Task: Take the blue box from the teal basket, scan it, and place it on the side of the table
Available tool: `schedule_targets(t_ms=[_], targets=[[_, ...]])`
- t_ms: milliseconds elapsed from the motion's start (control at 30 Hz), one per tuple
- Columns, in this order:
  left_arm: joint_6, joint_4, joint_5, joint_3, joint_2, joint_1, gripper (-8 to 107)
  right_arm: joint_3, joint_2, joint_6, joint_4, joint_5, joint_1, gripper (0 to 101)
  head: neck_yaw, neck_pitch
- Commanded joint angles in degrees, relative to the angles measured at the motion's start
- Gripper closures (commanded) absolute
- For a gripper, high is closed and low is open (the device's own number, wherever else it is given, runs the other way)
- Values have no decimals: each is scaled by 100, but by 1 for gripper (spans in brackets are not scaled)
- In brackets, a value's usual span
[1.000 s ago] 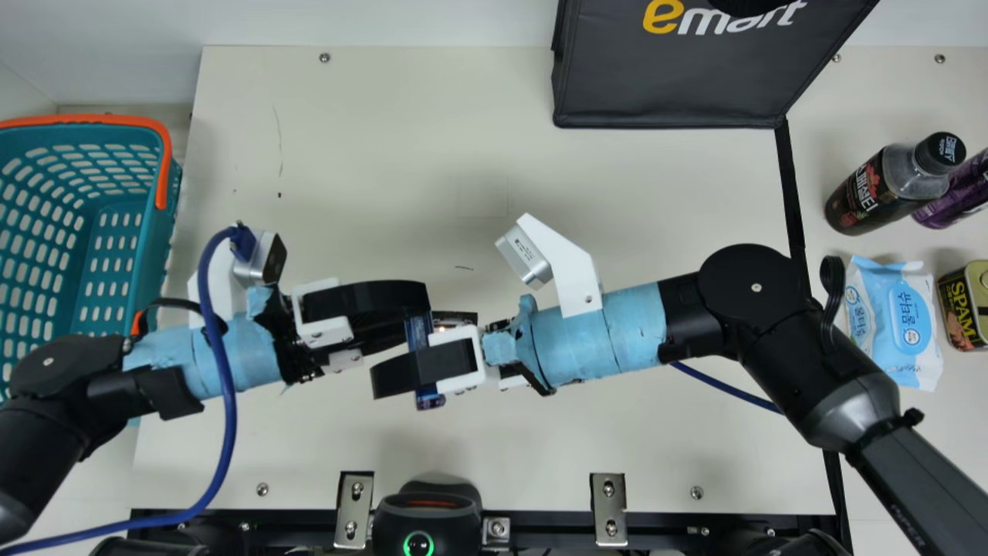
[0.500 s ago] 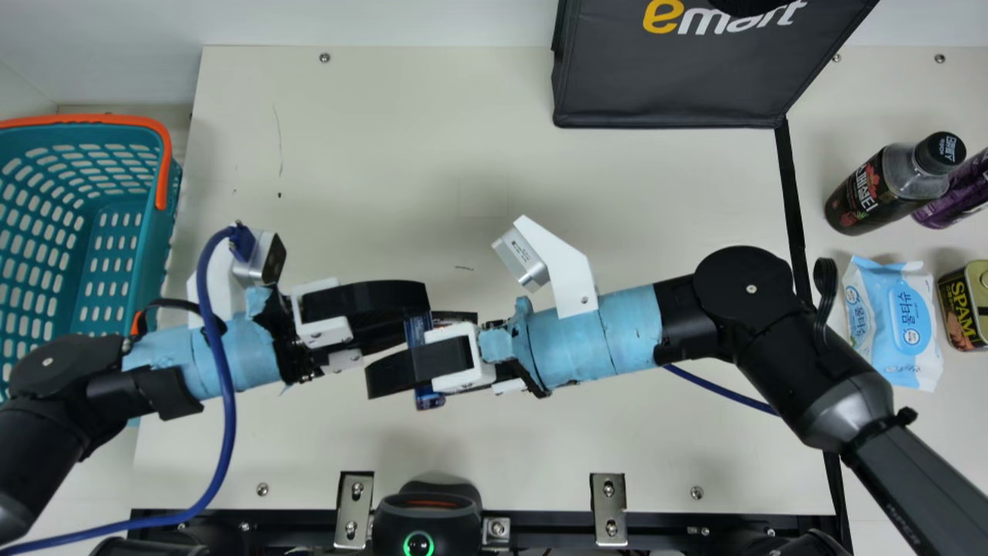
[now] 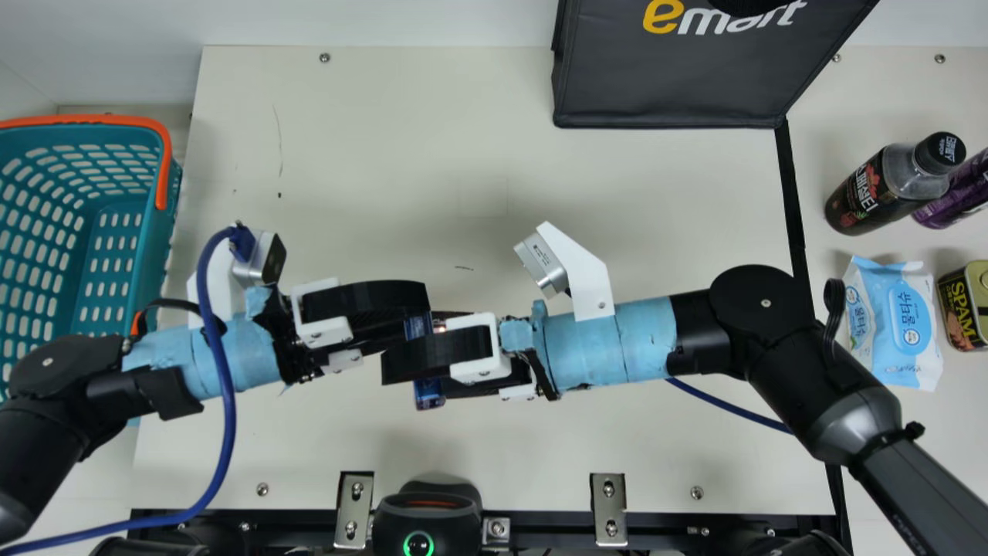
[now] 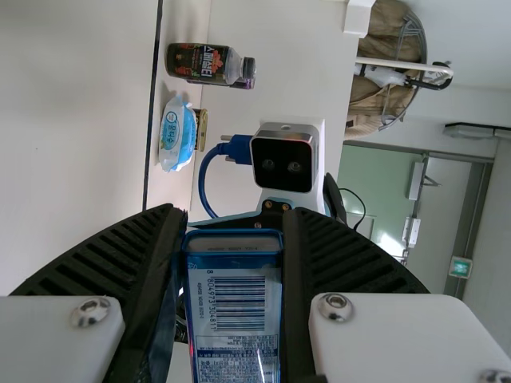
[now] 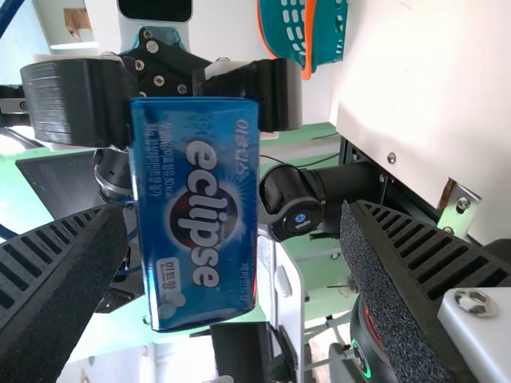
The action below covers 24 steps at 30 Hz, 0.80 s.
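Observation:
The blue box already has one end covered by my left gripper's fingers. My right gripper should grab the blue box by its other end (image 3: pixel 428 394) (image 5: pixel 201 279) next.
In the main view my left gripper (image 3: pixel 363 316) and my right gripper (image 3: pixel 440 367) meet over the table, left of its middle, with the blue box (image 3: pixel 429 394) between them. The left wrist view has my left gripper (image 4: pixel 233 239) shut on the blue box (image 4: pixel 233 319), whose barcode face is turned to that camera. In the right wrist view my right gripper (image 5: pixel 231 295) stands open, its two fingers spread on either side of the blue box (image 5: pixel 196 215), its printed front facing. The teal basket (image 3: pixel 116 255) is at the main view's left; I see no items in its visible part.
A black bag (image 3: pixel 671 77) stands at the back. Along the right side are a dark bottle (image 3: pixel 861 197), a wipes pack (image 3: pixel 899 316) and a can (image 3: pixel 965 309). A black scanner (image 3: pixel 427 513) with a green light sits at the front edge. A blue cable (image 3: pixel 229 401) loops over my left arm.
My right arm shifted slightly left, then back right and a little toward the front, and its gripper has turned somewhat. My left arm and the blue box have kept still.

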Motion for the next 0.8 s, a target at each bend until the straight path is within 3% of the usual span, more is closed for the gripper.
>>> schedule_targets(t_ms=[0,433,767], targets=[[0,0,0,0,0,0,107,53,-8,-28,96,5,11,6,0,-166],[0,0,0,0,0,0,107,120,-12,-67,281,-2,33,6,0,-166],[0,0,-12,0,0,0,107,120,-12,-67,343,18,33,73,0,-166]])
